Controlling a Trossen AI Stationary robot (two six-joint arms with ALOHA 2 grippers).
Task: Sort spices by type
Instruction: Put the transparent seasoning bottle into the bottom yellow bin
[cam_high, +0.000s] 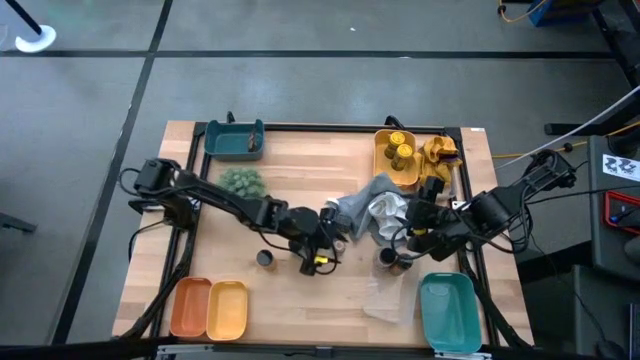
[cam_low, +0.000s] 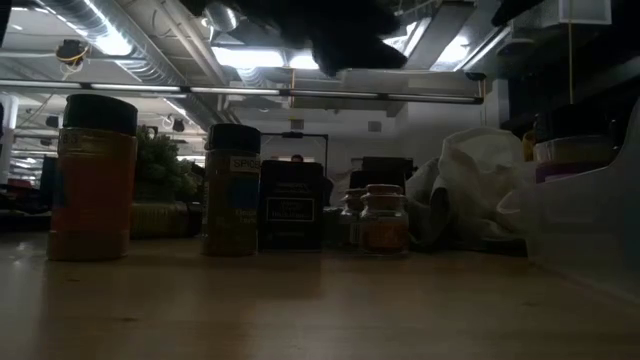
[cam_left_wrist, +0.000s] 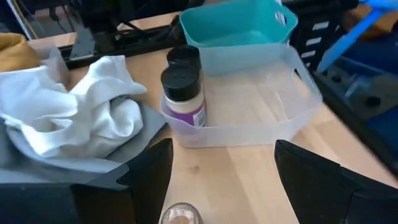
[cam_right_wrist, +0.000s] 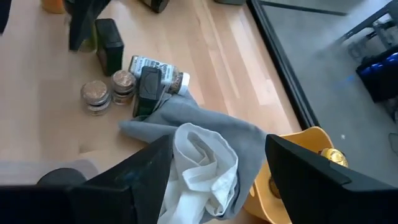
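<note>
My left gripper is to sort the small cork-lidded jar next, and it should grab the jar by its round top (cam_left_wrist: 181, 215).
My left gripper (cam_high: 318, 256) (cam_left_wrist: 222, 152) is open near the table's middle. A small cork-lidded spice jar (cam_left_wrist: 180, 214) shows low between its fingers, untouched. Ahead of it two dark-lidded jars (cam_left_wrist: 182, 87) stand in a clear bin (cam_left_wrist: 273, 118). My right gripper (cam_high: 404, 238) (cam_right_wrist: 217, 144) is open above the white cloth (cam_right_wrist: 199, 165), which lies on the grey cloth (cam_right_wrist: 205, 121). Beyond stand two small cork-lidded jars (cam_right_wrist: 107, 92) and a dark tin (cam_right_wrist: 109, 53); one labelled jar (cam_right_wrist: 158, 67) lies on its side. In the low view, two tall dark-lidded jars (cam_low: 92, 175) (cam_low: 232, 190) stand on the table.
A yellow bin (cam_high: 383, 165) with yellow-lidded jars and a yellow cloth (cam_high: 440, 150) sit at the far right. A teal bin (cam_high: 235, 140) and the green plant ball (cam_high: 241, 180) are far left. Orange and yellow bins (cam_high: 210, 308) are near left, another teal bin (cam_high: 448, 312) near right.
</note>
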